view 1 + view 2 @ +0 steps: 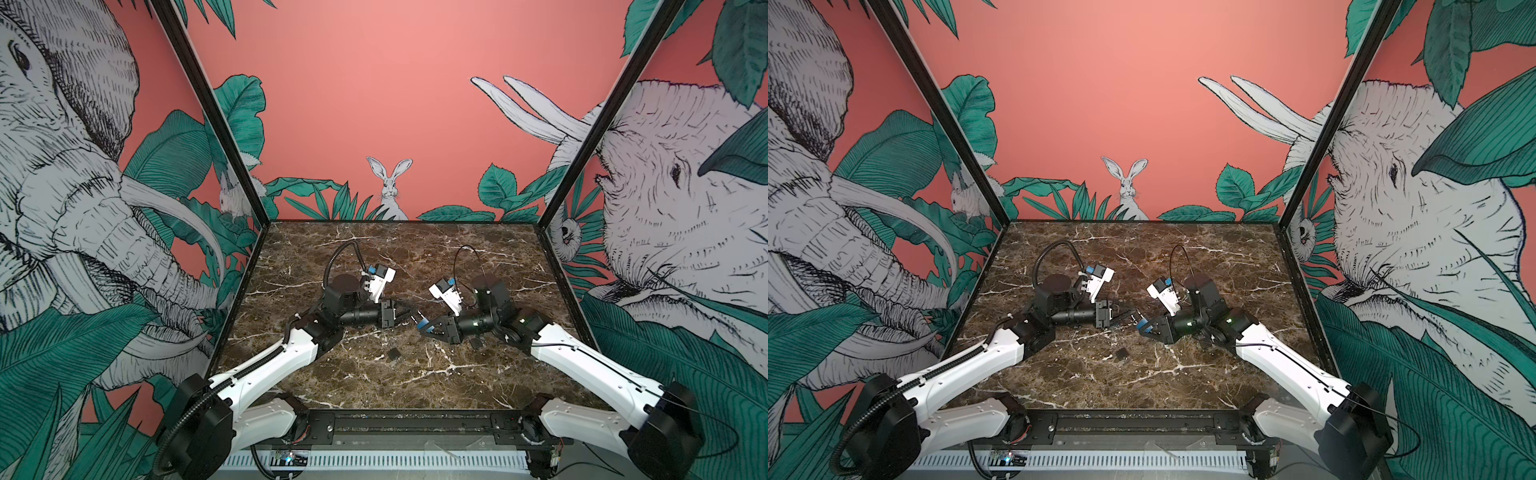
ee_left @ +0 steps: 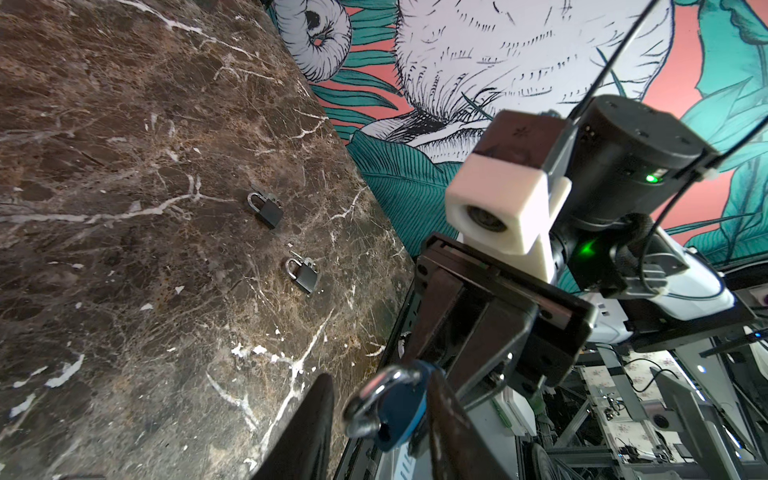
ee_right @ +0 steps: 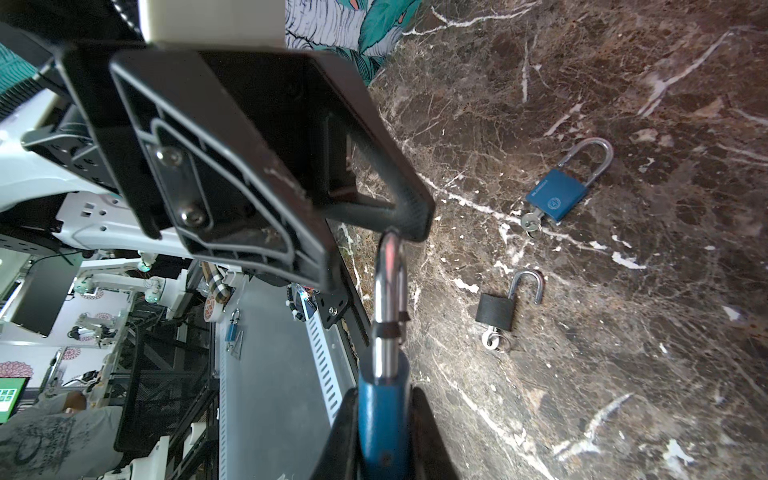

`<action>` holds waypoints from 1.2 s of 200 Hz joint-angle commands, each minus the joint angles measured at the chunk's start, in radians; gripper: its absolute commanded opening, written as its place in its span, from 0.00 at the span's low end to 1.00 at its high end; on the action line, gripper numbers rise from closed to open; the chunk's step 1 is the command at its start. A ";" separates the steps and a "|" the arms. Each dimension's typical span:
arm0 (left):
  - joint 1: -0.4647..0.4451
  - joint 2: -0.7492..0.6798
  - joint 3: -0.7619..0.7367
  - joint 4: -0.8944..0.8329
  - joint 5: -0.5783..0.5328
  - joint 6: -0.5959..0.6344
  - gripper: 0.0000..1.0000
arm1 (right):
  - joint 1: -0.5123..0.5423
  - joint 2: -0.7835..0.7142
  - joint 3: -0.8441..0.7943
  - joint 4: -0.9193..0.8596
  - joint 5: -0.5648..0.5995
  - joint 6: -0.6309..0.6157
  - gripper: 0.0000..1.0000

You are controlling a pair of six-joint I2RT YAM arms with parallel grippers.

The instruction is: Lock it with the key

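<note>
My left gripper grabs the blue padlock (image 1: pixel 424 325) by its silver shackle (image 1: pixel 415 316) next. That leaves the far end of the padlock's body free for locking with the key.
My right gripper (image 3: pixel 384 395) is shut on the body of a blue padlock (image 3: pixel 382 419) and holds it above the table. Its silver shackle (image 3: pixel 388 286) points at my left gripper (image 2: pixel 378 378). The shackle's free end seems to stand out of the body. My left gripper is open: its fingers (image 2: pixel 311 424) straddle the shackle (image 2: pixel 376 392), one fingertip right at the top of the bow. The two grippers meet mid-table in both top views, left gripper (image 1: pixel 409 315) against right gripper (image 1: pixel 424 326). The held padlock's key is hidden.
On the marble lie a second blue padlock (image 3: pixel 557 199) with a key (image 3: pixel 530 222) in it and an open black padlock (image 3: pixel 496 311) with its key. Two more black padlocks (image 2: pixel 266 208) (image 2: pixel 303 274) lie under my right gripper and wrist. One black padlock (image 1: pixel 394 354) lies in front of the grippers.
</note>
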 commanded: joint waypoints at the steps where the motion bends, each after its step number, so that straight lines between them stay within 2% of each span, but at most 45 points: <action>1: 0.004 -0.009 -0.014 0.061 0.029 -0.016 0.40 | -0.004 0.002 0.029 0.074 -0.051 0.020 0.00; 19: 0.005 -0.005 -0.017 0.082 0.030 -0.027 0.38 | -0.005 0.003 0.031 0.064 -0.045 0.014 0.00; 54: 0.004 -0.005 -0.017 0.082 0.037 -0.034 0.27 | -0.007 0.004 0.033 0.061 -0.040 0.012 0.00; 89: 0.005 -0.001 -0.024 0.075 0.029 -0.040 0.21 | -0.008 0.000 0.037 0.069 -0.041 0.020 0.00; 158: 0.004 0.030 -0.029 0.085 0.041 -0.045 0.00 | -0.008 -0.048 0.050 0.140 -0.117 0.120 0.00; 240: 0.004 0.034 -0.038 0.092 0.032 -0.019 0.00 | -0.008 -0.106 0.029 0.318 -0.225 0.329 0.00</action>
